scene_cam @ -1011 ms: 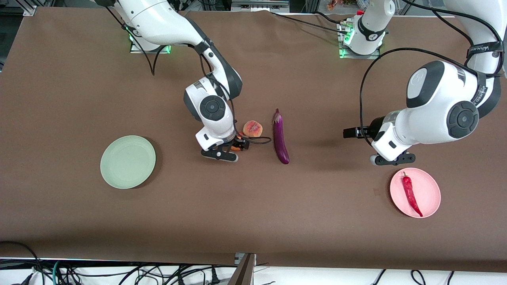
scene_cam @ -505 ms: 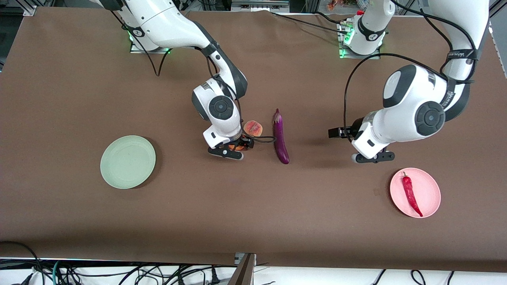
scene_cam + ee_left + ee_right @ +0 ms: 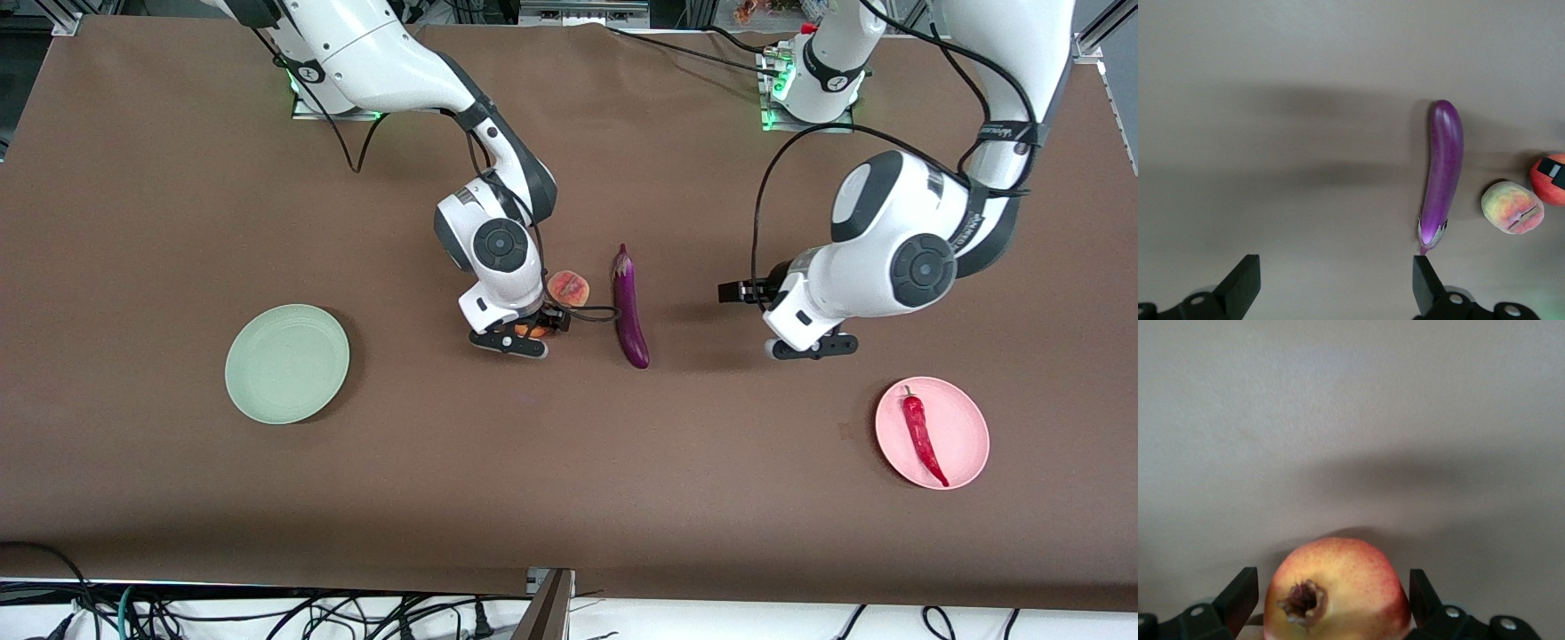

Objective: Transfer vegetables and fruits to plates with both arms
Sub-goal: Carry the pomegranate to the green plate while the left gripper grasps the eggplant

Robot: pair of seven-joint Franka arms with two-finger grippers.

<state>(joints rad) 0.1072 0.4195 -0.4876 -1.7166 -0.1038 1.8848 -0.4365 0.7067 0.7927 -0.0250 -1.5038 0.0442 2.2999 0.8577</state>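
My left gripper grabs the purple eggplant by its slimmer half toward the stem (image 3: pixel 626 290) next, to carry it to the pink plate (image 3: pixel 965 418).
My right gripper (image 3: pixel 520 338) is low over the red-yellow pomegranate-like fruit (image 3: pixel 1335 590), open, with one finger on each side and a small gap to its skin. Only a sliver of that fruit (image 3: pixel 532 332) shows in the front view. The peach (image 3: pixel 568 288) lies just farther from the camera, and the purple eggplant (image 3: pixel 629 307) lies beside both. My left gripper (image 3: pixel 813 348) hangs open and empty over bare table between the eggplant (image 3: pixel 1441 180) and the pink plate (image 3: pixel 965 418). The red chili (image 3: pixel 923 436) lies on that plate. The green plate (image 3: pixel 287 363) is bare.
The brown table cloth (image 3: pixel 569 462) stretches wide between the two plates. A black cable (image 3: pixel 587 313) loops from my right wrist toward the eggplant. Both arm bases (image 3: pixel 805 102) stand along the table's edge farthest from the camera.
My left arm has swung from beside the pink plate toward the eggplant. My right gripper has shifted slightly toward the peach and settled round the pomegranate-like fruit.
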